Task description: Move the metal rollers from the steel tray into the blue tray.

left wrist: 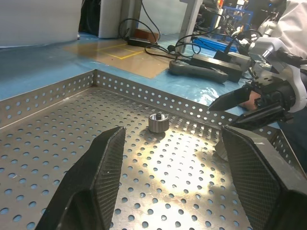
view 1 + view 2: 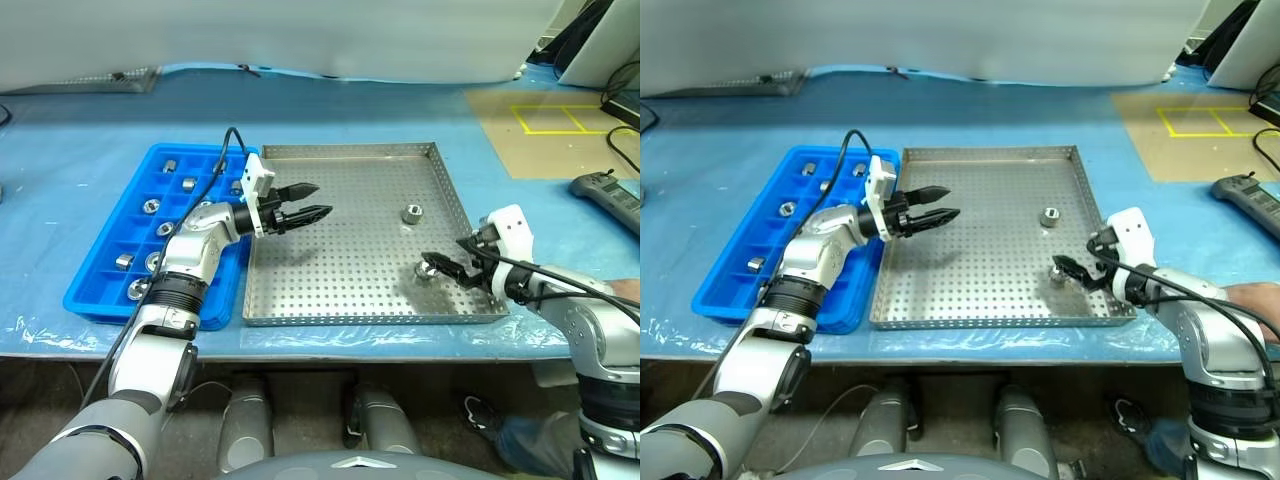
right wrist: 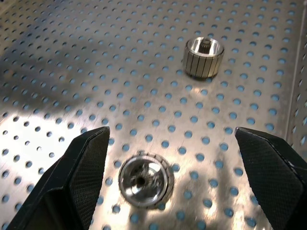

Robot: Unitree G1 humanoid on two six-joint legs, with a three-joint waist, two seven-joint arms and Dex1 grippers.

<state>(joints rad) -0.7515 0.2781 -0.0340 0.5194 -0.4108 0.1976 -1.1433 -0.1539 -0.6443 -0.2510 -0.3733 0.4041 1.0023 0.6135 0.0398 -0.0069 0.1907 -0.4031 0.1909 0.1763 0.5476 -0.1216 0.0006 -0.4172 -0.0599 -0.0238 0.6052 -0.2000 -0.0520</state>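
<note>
I am not ready to close yet: my fingers are above the near roller point(image 2: 425, 271). I should lower my right gripper first, then close it on the roller.
The steel tray point(image 2: 350, 300) lies in the middle of the table with two metal rollers in it. One roller point(image 2: 411, 213) stands toward its far right. The other roller point(image 3: 146, 179) sits near the tray's right front corner, between the open fingers of my right gripper point(image 2: 433, 264), which hangs just over it, not closed on it. My left gripper point(image 2: 322, 199) is open and empty above the left part of the steel tray, pointing right. The blue tray point(image 2: 100, 250) lies to the left and holds several rollers point(image 2: 150, 205) in its compartments.
The table is covered in blue sheeting. A grey handheld controller point(image 2: 610, 195) lies at the right, and a brown board with a yellow taped square point(image 2: 555, 118) lies at the far right. A person's hand point(image 2: 1252, 295) shows behind my right arm. Cables cross the back.
</note>
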